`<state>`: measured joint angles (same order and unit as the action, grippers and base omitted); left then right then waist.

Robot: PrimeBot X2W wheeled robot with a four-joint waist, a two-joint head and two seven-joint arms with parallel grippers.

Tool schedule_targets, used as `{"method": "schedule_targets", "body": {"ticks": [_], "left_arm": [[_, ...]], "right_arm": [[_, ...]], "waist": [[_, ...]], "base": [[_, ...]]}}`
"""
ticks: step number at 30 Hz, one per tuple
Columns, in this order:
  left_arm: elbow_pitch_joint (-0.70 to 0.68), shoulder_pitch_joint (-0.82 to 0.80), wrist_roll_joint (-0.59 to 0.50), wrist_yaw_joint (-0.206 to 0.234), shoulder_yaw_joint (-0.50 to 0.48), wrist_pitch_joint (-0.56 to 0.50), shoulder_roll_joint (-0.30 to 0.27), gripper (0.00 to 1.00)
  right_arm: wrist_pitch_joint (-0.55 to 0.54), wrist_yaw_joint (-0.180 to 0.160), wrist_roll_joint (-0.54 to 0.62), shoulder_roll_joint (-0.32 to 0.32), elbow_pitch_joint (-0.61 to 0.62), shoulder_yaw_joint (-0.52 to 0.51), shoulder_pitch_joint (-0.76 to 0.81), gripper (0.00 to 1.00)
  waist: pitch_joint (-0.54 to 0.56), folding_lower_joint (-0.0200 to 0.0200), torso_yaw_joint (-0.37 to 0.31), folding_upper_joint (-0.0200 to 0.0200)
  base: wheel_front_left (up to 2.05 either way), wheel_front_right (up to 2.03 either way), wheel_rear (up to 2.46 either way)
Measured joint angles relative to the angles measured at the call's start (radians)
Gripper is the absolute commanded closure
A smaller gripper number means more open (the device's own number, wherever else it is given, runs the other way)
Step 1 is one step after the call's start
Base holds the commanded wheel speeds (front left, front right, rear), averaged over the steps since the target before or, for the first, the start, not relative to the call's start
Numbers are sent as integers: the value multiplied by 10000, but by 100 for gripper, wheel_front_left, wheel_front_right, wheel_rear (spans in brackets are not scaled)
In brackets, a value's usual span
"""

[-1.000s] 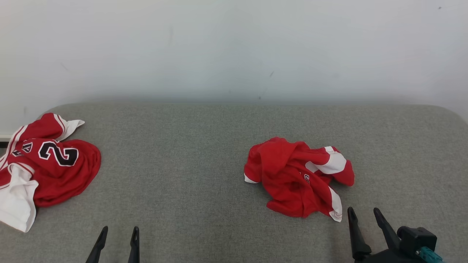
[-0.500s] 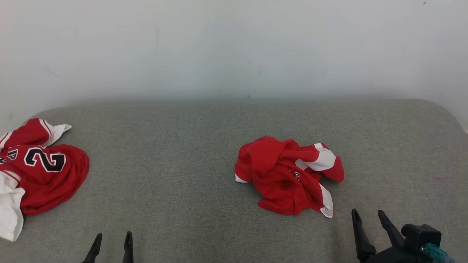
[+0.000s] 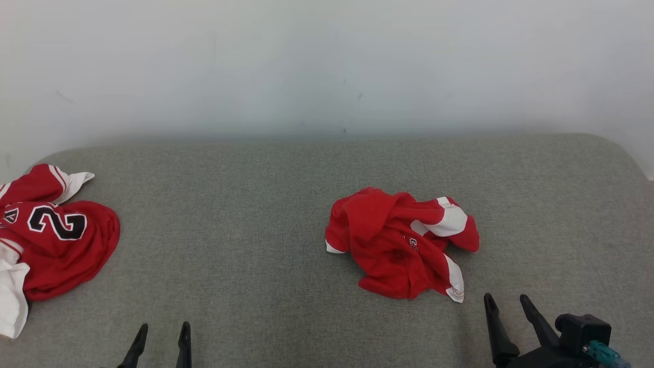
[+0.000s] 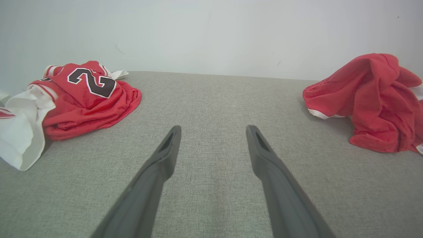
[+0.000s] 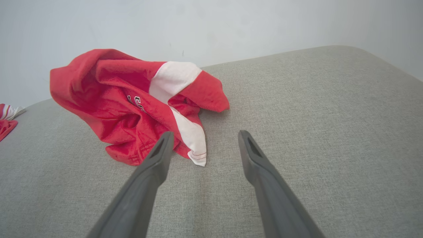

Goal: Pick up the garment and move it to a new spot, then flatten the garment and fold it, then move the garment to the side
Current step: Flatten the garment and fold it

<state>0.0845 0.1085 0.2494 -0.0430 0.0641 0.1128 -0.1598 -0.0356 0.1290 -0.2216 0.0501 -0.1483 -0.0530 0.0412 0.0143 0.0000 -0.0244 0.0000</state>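
Observation:
The crumpled garment (image 4: 368,99) needs to be spread out for folding, so my left gripper should grab the red garment by its ribbed edge (image 4: 317,88) next.
A crumpled red garment (image 3: 393,245) with white panels lies in a heap right of the middle of the grey cushioned surface (image 3: 245,230). It also appears at the right edge of the left wrist view (image 4: 370,99) and just ahead-left of the fingers in the right wrist view (image 5: 125,99). My right gripper (image 3: 506,297) (image 5: 205,133) stands open just near-right of its white hem, apart from it. My left gripper (image 3: 164,327) (image 4: 213,129) is open over bare fabric at the lower left, holding nothing.
A second red and white jersey (image 3: 56,245) (image 4: 89,96) with a black "2" lies bunched at the surface's left edge. A pale wall (image 3: 327,61) runs along the back. The surface's back right corner (image 3: 621,148) is rounded.
The whole picture has slid left and slightly up, so the camera has turned. Both garments keep their shape and both grippers stay open.

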Motion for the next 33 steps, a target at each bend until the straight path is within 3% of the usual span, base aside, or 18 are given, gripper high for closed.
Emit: {"method": "schedule_targets", "body": {"ticks": [8,13,21,25,33], "left_arm": [[-117,101,6,86,52,-104,-21,0],[-244,-383,94,-111,205,-677,-247,0],[82,-3380,61,-725,1417,-2702,-1011,0],[1177,-5437,566,-815,2196,-4215,-1083,0],[3294,-7872,1530,-855,2573,-6495,-917,0]], "right_arm": [[21,0,-61,0,-148,205,-64,0],[44,0,-102,-4,-165,416,-264,0],[23,0,-102,-4,-8,537,-461,0],[136,0,-249,8,-10,669,-641,0],[416,0,-497,8,-265,924,-840,0]], "waist": [[-15,1,-45,1],[-74,1,-390,0],[-348,2,-1454,1],[-640,1,-2304,1],[-1216,2,-3647,1]], "base": [[0,0,0],[0,0,0],[0,0,0],[0,0,0],[0,0,0]]}}
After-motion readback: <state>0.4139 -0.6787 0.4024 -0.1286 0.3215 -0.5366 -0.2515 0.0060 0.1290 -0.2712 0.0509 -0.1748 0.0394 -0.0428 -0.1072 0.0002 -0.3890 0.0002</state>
